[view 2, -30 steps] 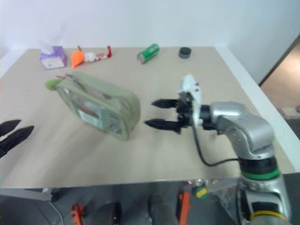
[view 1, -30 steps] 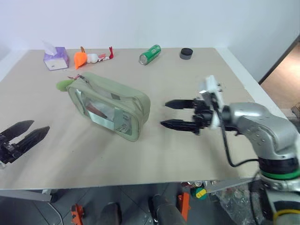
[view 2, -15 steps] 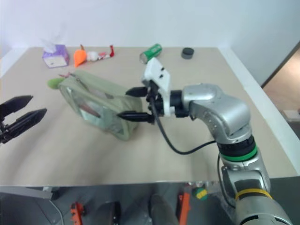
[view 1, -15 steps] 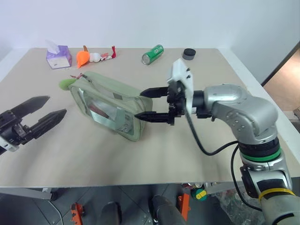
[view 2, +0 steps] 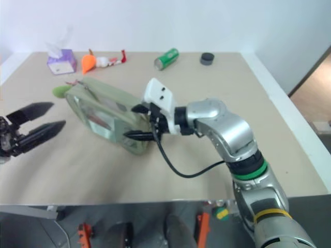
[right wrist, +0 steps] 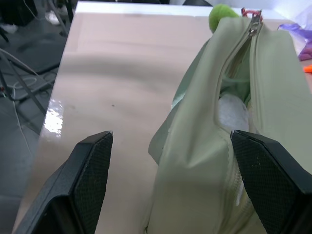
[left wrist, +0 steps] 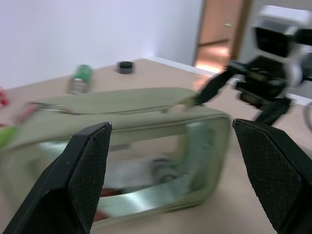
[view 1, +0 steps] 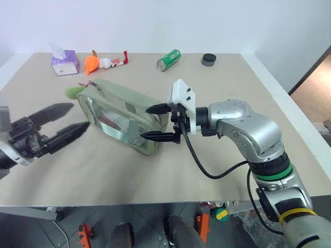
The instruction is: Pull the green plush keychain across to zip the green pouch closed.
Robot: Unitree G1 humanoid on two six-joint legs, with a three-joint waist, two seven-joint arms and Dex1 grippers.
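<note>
The right gripper grabs the green pouch by its end opposite the plush keychain next, to steady the zipper (right wrist: 252, 35) for closing.
The pale green pouch (view 1: 121, 114) lies slantwise on the table, its clear window facing me and its zipper open along the top. The green plush keychain (view 1: 71, 92) hangs at the pouch's far-left end by the zipper pull (right wrist: 254, 22). My right gripper (view 1: 145, 123) is open and points left, its fingers straddling the pouch's near-right end; I cannot tell whether they touch. The right wrist view shows that end of the pouch (right wrist: 234, 126) between the fingers. My left gripper (view 1: 77, 117) is open just left of the pouch, pointing at its window side (left wrist: 146, 161).
Along the table's far edge stand a purple tissue box (view 1: 64, 62), an orange carrot plush (view 1: 91, 63), a green can (view 1: 167, 59) on its side and a black tape roll (view 1: 208, 59). The tabletop (view 1: 155, 175) runs bare toward the front edge.
My right gripper has swung left from the open table until it reaches the pouch's near-right end. My left gripper has moved right and up, close to the pouch's left side. Both stayed open.
</note>
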